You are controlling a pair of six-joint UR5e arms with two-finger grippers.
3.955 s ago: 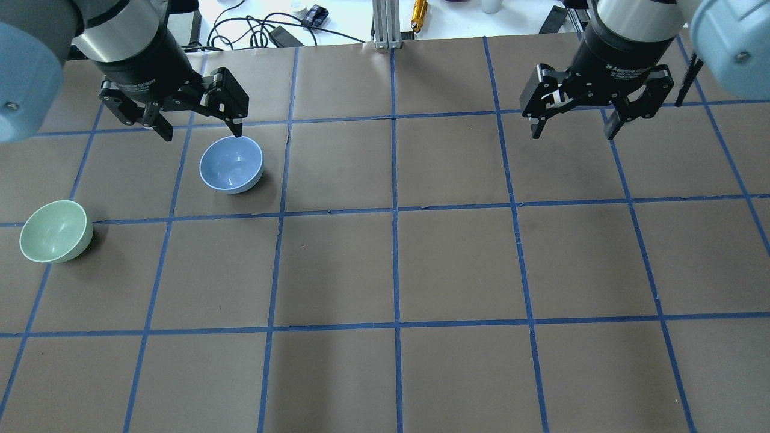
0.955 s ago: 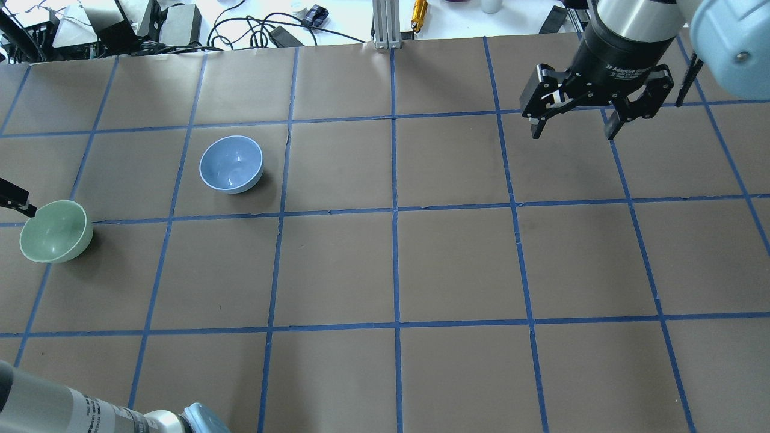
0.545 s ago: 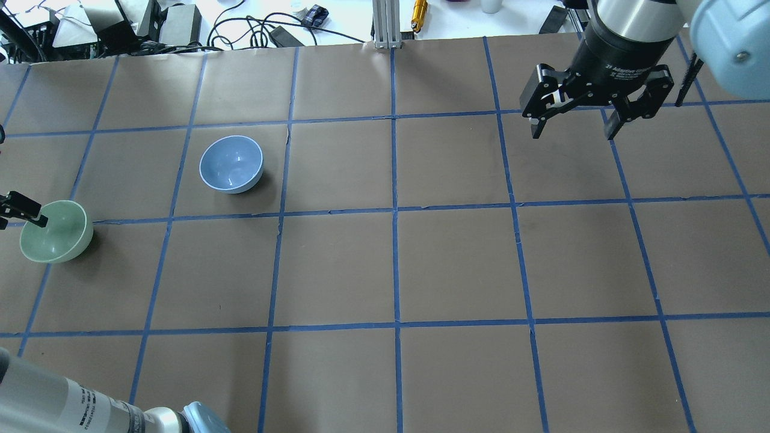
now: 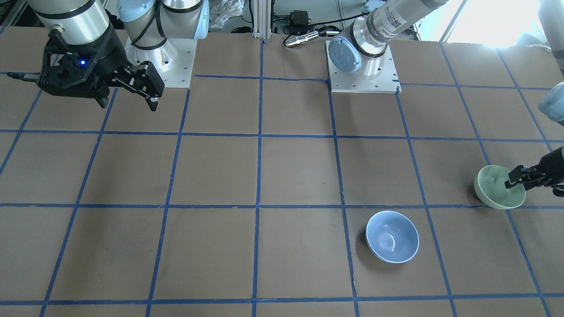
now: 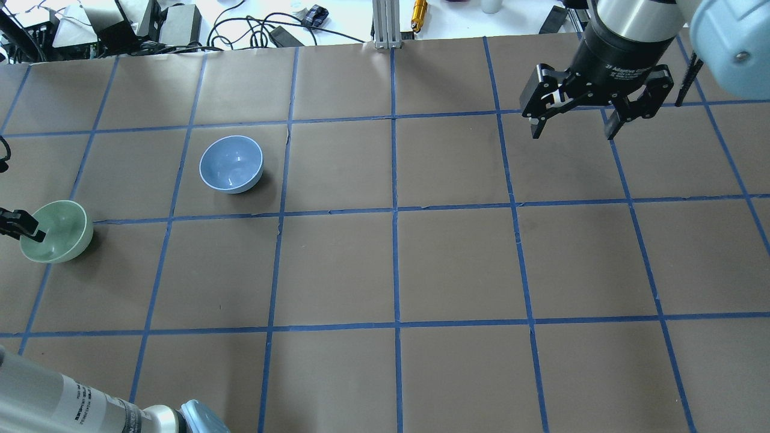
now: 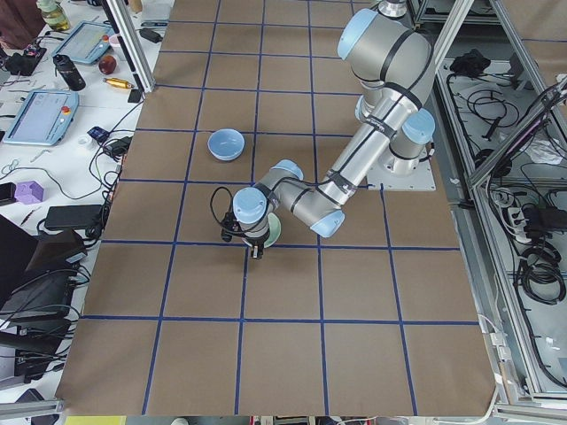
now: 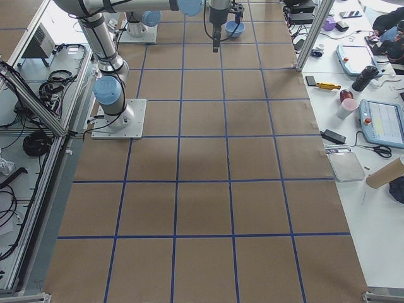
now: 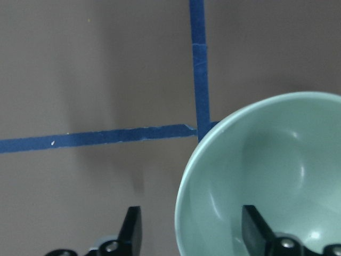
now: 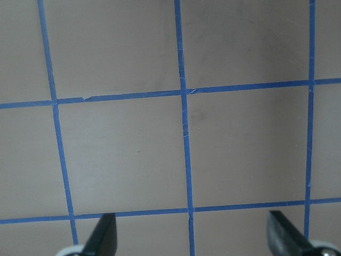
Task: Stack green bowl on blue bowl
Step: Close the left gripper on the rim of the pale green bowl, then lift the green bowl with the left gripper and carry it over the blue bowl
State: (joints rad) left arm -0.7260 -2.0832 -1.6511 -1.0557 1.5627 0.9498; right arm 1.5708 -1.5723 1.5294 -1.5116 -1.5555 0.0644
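Note:
My left gripper grabs the green bowl's rim [image 4: 523, 197] next, to stack it on the blue bowl [image 4: 392, 237].
The green bowl [image 5: 60, 231] sits upright at the top view's left edge; it also shows in the front view [image 4: 495, 196] and the left wrist view [image 8: 277, 176]. My left gripper [image 8: 193, 240] is open and straddles the bowl's rim. One finger [image 4: 516, 178] is inside the bowl and the other is outside it. The blue bowl [image 5: 231, 163] stands empty one square away, also in the front view [image 4: 392, 236]. My right gripper [image 5: 571, 129] is open and empty, above the far right of the table.
The left arm's elbow [image 5: 90, 409] juts in at the near left corner. Cables and boxes [image 5: 120, 27] and an aluminium post [image 5: 385, 24] lie beyond the far edge. The arm bases [image 4: 363, 70] stand on the robot's side.
The left gripper has moved from beside the blue bowl to the green bowl, and its finger has sunk inside the rim. The right arm has not moved.

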